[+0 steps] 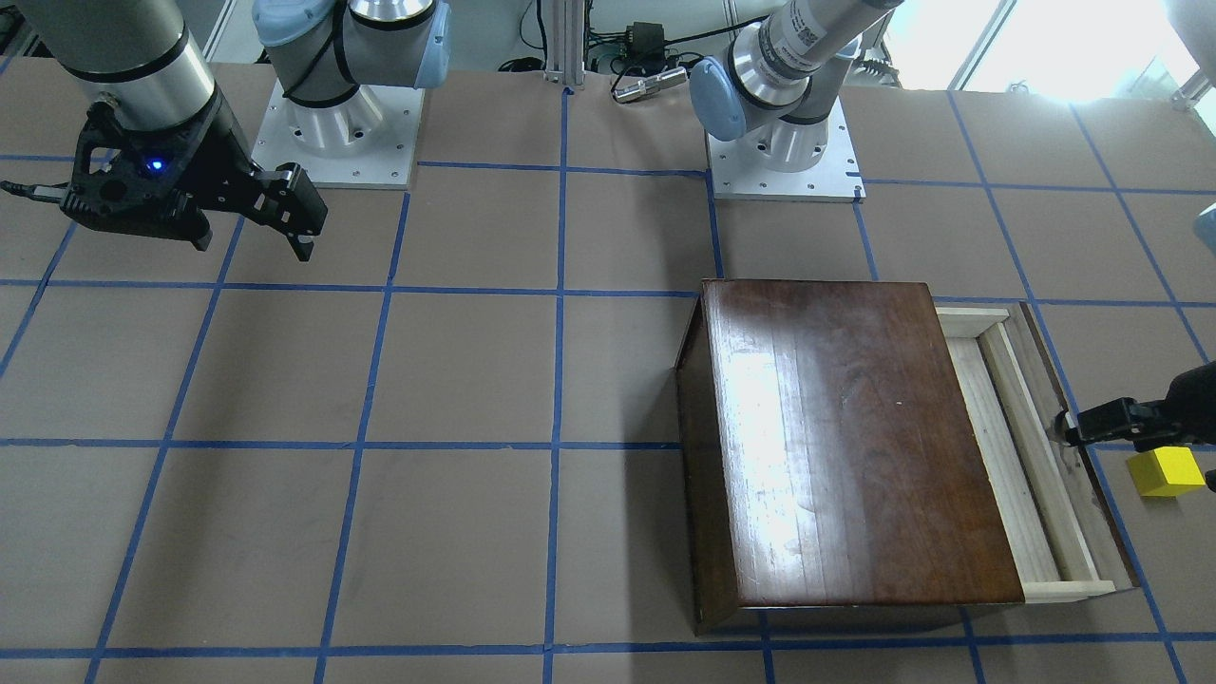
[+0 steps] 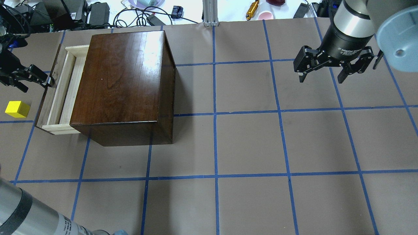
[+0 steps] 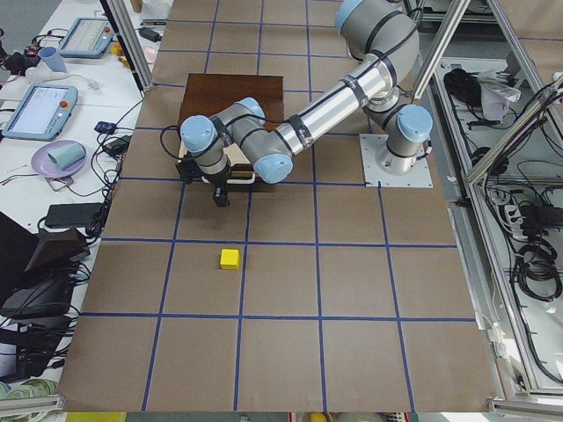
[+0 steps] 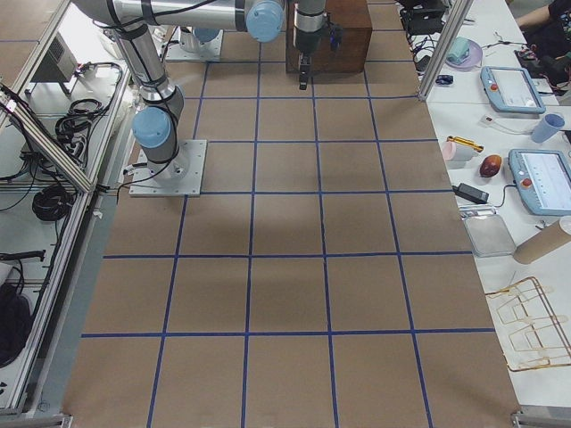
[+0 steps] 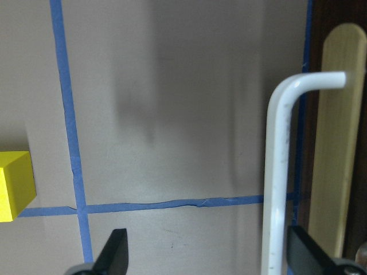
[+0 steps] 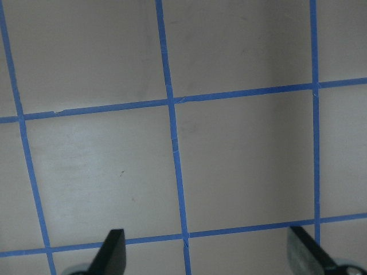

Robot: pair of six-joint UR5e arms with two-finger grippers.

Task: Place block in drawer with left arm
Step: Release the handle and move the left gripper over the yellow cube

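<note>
My left gripper grabs the yellow block by its cube body (image 1: 1163, 471) next, to place it in the drawer (image 1: 1015, 456).
The yellow block (image 2: 17, 109) lies on the table, left of the drawer; it also shows in the front view (image 1: 1167, 471) and at the left edge of the left wrist view (image 5: 14, 186). The drawer (image 2: 62, 88) of the dark wooden box (image 2: 124, 75) is pulled partly out and its pale tray looks empty. My left gripper (image 2: 37, 86) is open at the drawer's front panel. In the left wrist view the white metal pull (image 5: 280, 172) stands between the spread fingers, close to the right one. My right gripper (image 2: 321, 78) is open and empty, hovering far off.
Cables, chargers and small items line the far table edge (image 2: 137, 13). The arm bases (image 1: 332, 133) stand on the robot's side. Blue tape lines grid the brown table surface (image 2: 248, 143).
</note>
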